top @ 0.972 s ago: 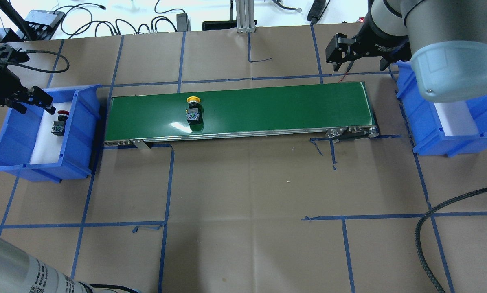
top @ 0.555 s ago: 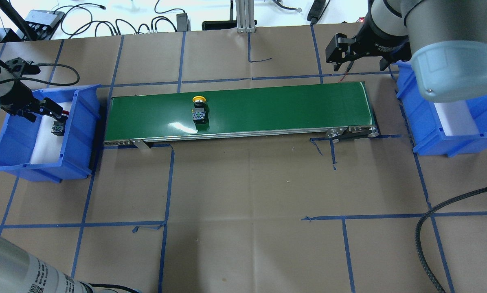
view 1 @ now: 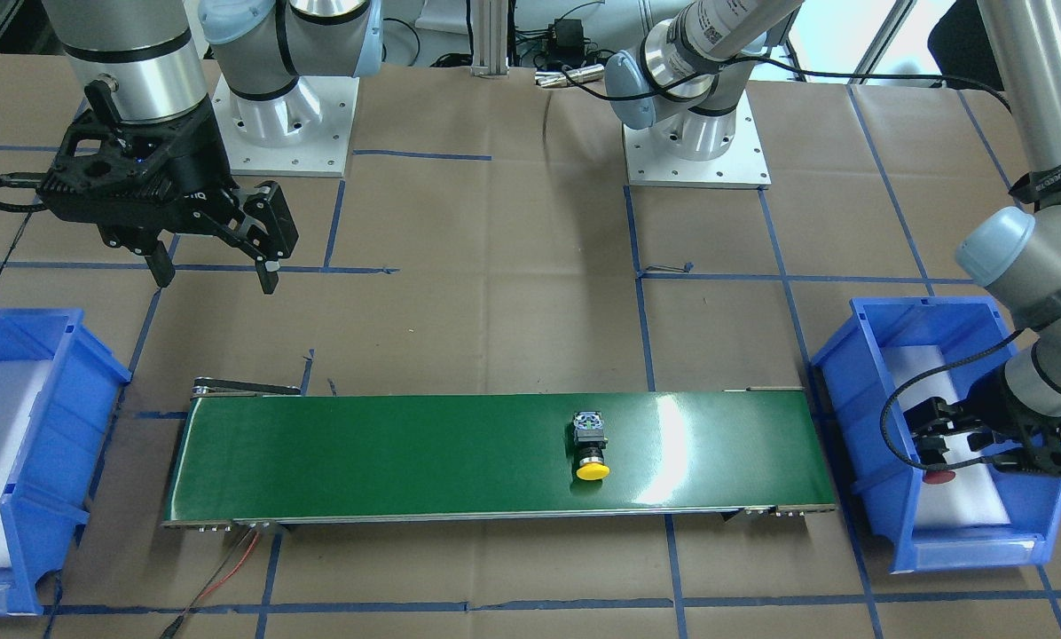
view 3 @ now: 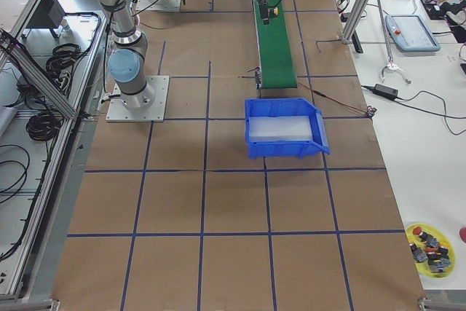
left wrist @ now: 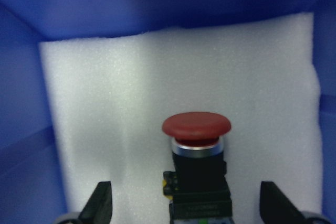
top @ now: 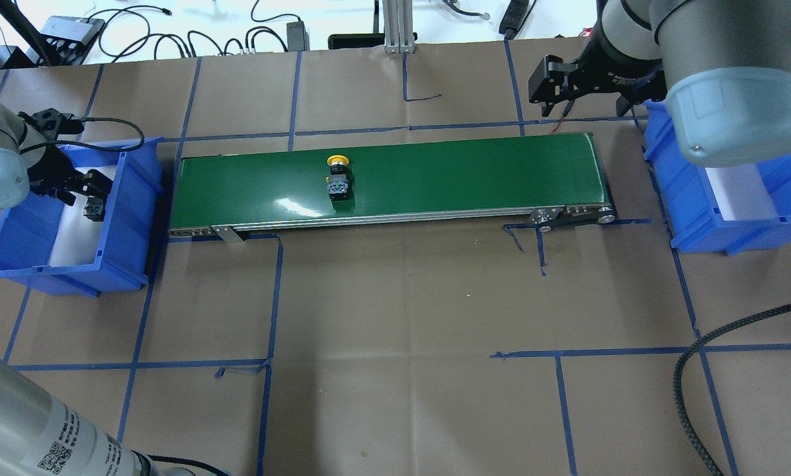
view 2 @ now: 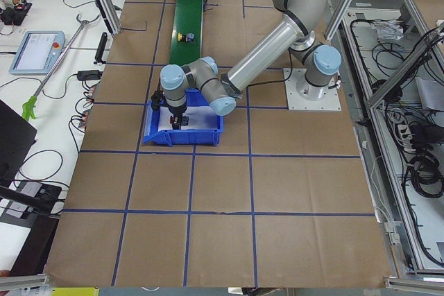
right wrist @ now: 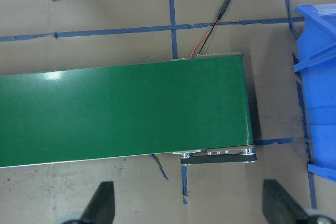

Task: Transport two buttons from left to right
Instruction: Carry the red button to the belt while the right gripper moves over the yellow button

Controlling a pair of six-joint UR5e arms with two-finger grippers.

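Note:
My left gripper is to grip the red-capped button by its black body (left wrist: 198,192) next. Then it can carry the button out of the blue bin (left wrist: 178,1).
The yellow-capped button (top: 338,178) (view 1: 592,448) lies on its side on the green conveyor belt (top: 448,168) (view 1: 389,461), left of the belt's middle in the overhead view. In the left blue bin (top: 131,198) (view 1: 845,399), the red-capped button (left wrist: 197,127) (view 1: 939,477) lies on white foam. My left gripper (left wrist: 189,205) (top: 86,192) is lowered into that bin and open, one finger (left wrist: 102,205) on each side of the red button without touching it. My right gripper (view 1: 214,275) (top: 554,89) (right wrist: 189,208) hangs open and empty above the belt's right end.
The right blue bin (top: 700,221) (view 1: 47,399) (view 3: 285,136) holds only white foam. A red and black wire (right wrist: 218,17) runs from the belt's right end. A thick black cable (top: 690,390) loops over the table's front right. A yellow dish of spare parts (view 3: 429,247) sits far off.
The left gripper has come straight down into the left bin, around the red button. The yellow button has travelled rightward along the belt. The right arm has not moved.

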